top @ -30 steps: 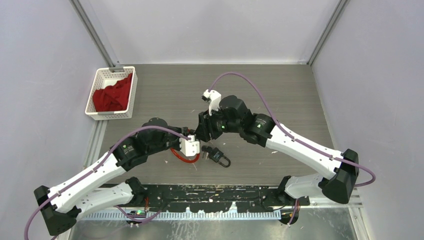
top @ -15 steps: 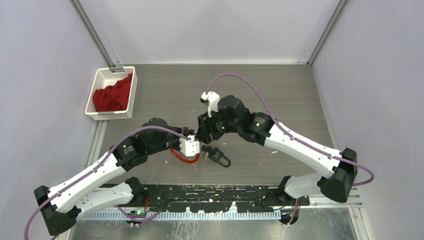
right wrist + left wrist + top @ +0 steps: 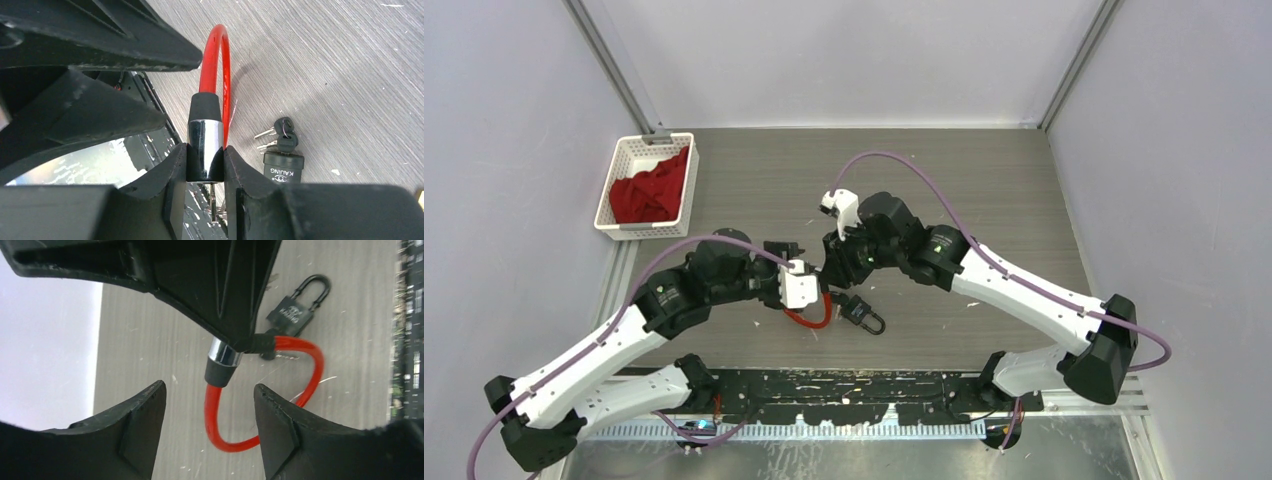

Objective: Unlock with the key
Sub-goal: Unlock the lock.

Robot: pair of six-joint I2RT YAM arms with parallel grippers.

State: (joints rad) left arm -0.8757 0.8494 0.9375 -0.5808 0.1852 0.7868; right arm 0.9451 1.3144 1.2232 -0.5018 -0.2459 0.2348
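Observation:
Next, the left gripper grabs the red cable (image 3: 215, 415) just behind the black collar of the lock's body to unlock with the key, leaving the lock's chrome end free.
A red cable lock (image 3: 809, 318) hangs in a loop over the table, its chrome and black barrel (image 3: 205, 145) pinched between the fingers of my right gripper (image 3: 205, 165), which is shut on it. A thin metal piece (image 3: 213, 200) sticks out under the barrel; I cannot tell whether it is a key. My left gripper (image 3: 209, 387) is open, its fingers either side of the red cable (image 3: 215, 415) without touching it. A black padlock (image 3: 282, 167) lies on the table beside the loop, with a bunch of keys (image 3: 275, 135) at its base.
A white basket (image 3: 639, 232) holding a red cloth (image 3: 649, 190) stands at the table's back left. The padlock (image 3: 860, 312) lies just right of the cable loop. Grey walls enclose the table on three sides, and a black rail (image 3: 844, 385) runs along the near edge.
My left gripper has opened, let go of the cable lock and drawn back to the left. My right gripper has closed on the lock's barrel, and the red loop now hangs from it.

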